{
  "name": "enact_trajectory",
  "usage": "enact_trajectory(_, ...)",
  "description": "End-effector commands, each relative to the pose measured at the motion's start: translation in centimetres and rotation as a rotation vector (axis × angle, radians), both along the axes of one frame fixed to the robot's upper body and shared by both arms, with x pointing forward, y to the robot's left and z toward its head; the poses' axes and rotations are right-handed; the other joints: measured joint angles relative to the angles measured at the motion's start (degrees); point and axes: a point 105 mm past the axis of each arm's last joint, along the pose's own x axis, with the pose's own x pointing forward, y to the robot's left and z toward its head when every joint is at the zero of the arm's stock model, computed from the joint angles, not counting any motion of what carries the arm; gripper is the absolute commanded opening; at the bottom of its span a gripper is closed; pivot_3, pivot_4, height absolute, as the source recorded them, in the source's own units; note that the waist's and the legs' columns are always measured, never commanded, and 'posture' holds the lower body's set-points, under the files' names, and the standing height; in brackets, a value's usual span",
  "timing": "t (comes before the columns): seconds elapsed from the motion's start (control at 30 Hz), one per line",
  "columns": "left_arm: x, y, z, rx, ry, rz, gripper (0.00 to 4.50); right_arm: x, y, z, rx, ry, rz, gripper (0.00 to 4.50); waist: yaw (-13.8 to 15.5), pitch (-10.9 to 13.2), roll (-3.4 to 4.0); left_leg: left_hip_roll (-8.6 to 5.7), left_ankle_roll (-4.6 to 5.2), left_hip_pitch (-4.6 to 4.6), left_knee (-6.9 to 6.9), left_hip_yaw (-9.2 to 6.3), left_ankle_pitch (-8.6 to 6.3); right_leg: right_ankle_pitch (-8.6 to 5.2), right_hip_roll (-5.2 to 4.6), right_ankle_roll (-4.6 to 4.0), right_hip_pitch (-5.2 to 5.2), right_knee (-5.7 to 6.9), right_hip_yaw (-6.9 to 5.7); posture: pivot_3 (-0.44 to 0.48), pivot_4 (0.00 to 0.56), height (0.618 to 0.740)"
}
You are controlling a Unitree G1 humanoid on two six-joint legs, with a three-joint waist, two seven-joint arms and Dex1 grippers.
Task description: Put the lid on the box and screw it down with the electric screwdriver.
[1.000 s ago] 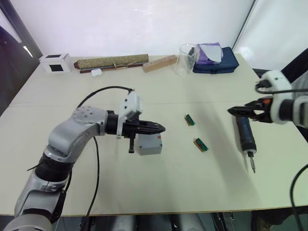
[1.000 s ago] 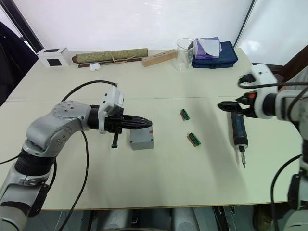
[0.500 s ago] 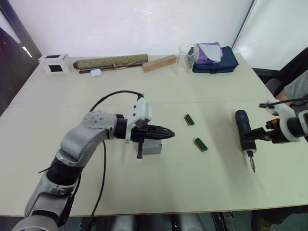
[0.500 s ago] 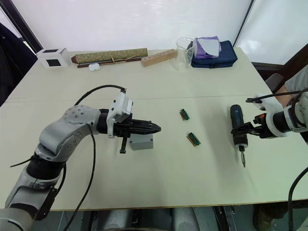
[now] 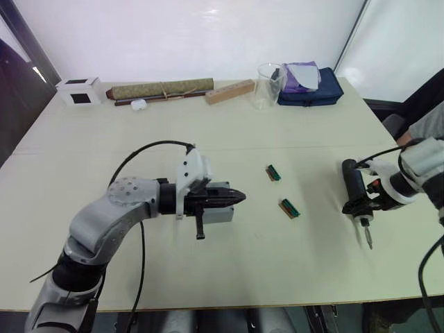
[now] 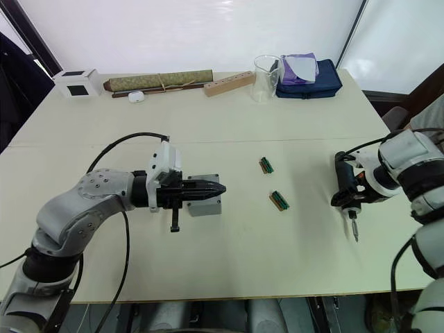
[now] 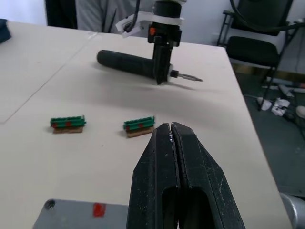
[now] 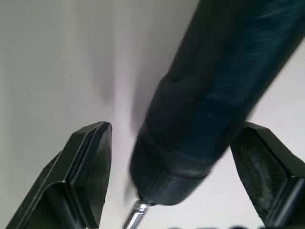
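My right gripper will hold the electric screwdriver by its front collar (image 8: 164, 169) next. The electric screwdriver's bit (image 8: 137, 214) then stays free to drive the box's screws.
The box (image 5: 220, 212) is a small grey metal block left of the table's middle. Its flat top (image 7: 71, 214) has a corner screw hole and a red mark. I cannot tell the lid apart from it. My left gripper (image 5: 239, 195) hovers just over the box, pointing right, shut with nothing between the fingers (image 7: 170, 128). The electric screwdriver (image 5: 352, 182), a black stick, lies at the right with its bit (image 5: 368, 239) toward the front edge. My right gripper (image 8: 176, 176) is open and straddles its front end near the bit, one finger on each side.
Two small green terminal blocks (image 5: 273, 173) (image 5: 289, 208) lie between box and screwdriver. Along the far edge stand a white cube (image 5: 80, 90), a rolled mat (image 5: 163, 89), a wooden block (image 5: 230, 91), a glass beaker (image 5: 269, 84) and a blue pouch (image 5: 310, 89).
My right gripper has dropped from above the table down to the screwdriver and now straddles its front end. My left gripper edged right over the box and stays shut.
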Motion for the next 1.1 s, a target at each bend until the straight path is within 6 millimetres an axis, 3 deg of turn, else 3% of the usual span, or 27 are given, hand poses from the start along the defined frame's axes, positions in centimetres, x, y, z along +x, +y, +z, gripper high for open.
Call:
enact_trajectory(0.03,-0.7,0.0,0.9,-0.023,-0.029,0.002,0.00,-0.2,-0.5,-1.1,-0.042,0.060,0.062,4.21,0.02,-0.07,-0.13,0.00,0.00,0.02,0.02,0.00,0.00,0.00,0.00,0.00,0.05,-0.01,0.00,0.000,0.150,0.740)
enact_trajectory(0.07,-0.7,0.0,0.8,-0.023,-0.028,0.006,0.00,-0.4,-0.5,-1.3,-0.040,0.079,0.084,4.21,0.05,-0.12,-0.20,-0.01,0.00,0.03,0.04,-0.01,0.00,0.00,0.00,0.00,0.07,-0.01,0.00,0.000,0.150,0.740)
enact_trajectory(0.3,-0.7,0.3,0.5,-0.021,-0.028,0.057,0.00,-1.0,0.3,-2.4,-0.020,0.172,0.165,2.16,0.27,-0.16,-0.27,-0.02,-0.02,0.05,0.04,-0.14,-0.01,0.00,-0.01,0.00,0.11,0.00,-0.11,0.000,0.150,0.740)
enact_trajectory(0.47,-0.6,0.5,0.4,-0.017,-0.026,0.070,0.00,-0.4,0.3,-2.6,-0.035,0.167,0.195,2.14,0.18,-0.39,-0.65,0.00,-0.03,0.09,0.02,-0.19,0.00,0.00,0.02,-0.02,0.17,0.00,-0.16,0.000,0.150,0.740)
enact_trajectory(0.6,0.2,1.2,0.2,-0.002,-0.025,0.092,0.00,1.7,0.3,-1.0,-0.050,0.033,0.178,2.14,-0.11,-0.56,-0.95,0.00,-0.05,0.17,0.03,-0.19,0.00,0.00,0.02,-0.03,0.27,-0.02,-0.16,0.000,0.150,0.740)
enact_trajectory(0.7,1.0,1.9,0.3,0.000,-0.025,0.101,0.00,3.9,2.4,2.1,0.052,-0.122,0.219,2.14,-1.10,-0.46,-0.79,-0.01,-0.09,0.23,0.03,-0.04,0.03,-0.01,-0.02,-0.12,0.29,-0.03,-0.07,0.000,0.150,0.740)
enact_trajectory(0.8,1.8,2.6,0.5,-0.001,-0.024,0.109,0.00,5.2,3.6,4.5,0.114,-0.245,0.209,2.14,-1.49,-0.05,-0.05,-0.02,-0.13,0.19,0.02,0.00,0.05,0.04,-0.04,-0.05,0.15,0.06,-0.03,0.000,0.150,0.740)
enact_trajectory(0.93,3.1,3.8,0.8,-0.007,-0.017,0.138,0.00,6.5,6.8,10.5,0.406,-0.519,0.191,2.14,-1.17,0.13,0.32,-0.02,-0.14,-0.12,-0.14,-0.04,0.06,0.03,-0.01,-0.05,-0.34,0.27,-0.02,0.000,0.150,0.740)
enact_trajectory(1.0,3.5,4.4,0.9,-0.008,-0.008,0.146,0.00,6.3,8.3,12.7,0.551,-0.612,0.181,2.14,-0.98,0.13,0.33,-0.02,-0.15,-0.32,-0.24,-0.04,0.08,0.01,-0.01,-0.08,-0.60,0.26,-0.01,0.000,0.150,0.740)
enact_trajectory(1.1,4.4,5.9,0.5,0.016,0.039,0.166,0.00,3.2,11.7,17.2,0.914,-0.821,0.242,2.14,-0.70,0.12,0.31,-0.01,-0.16,-0.79,-0.14,-0.11,0.08,0.01,0.00,-0.08,-0.93,0.23,-0.06,0.000,0.150,0.740)
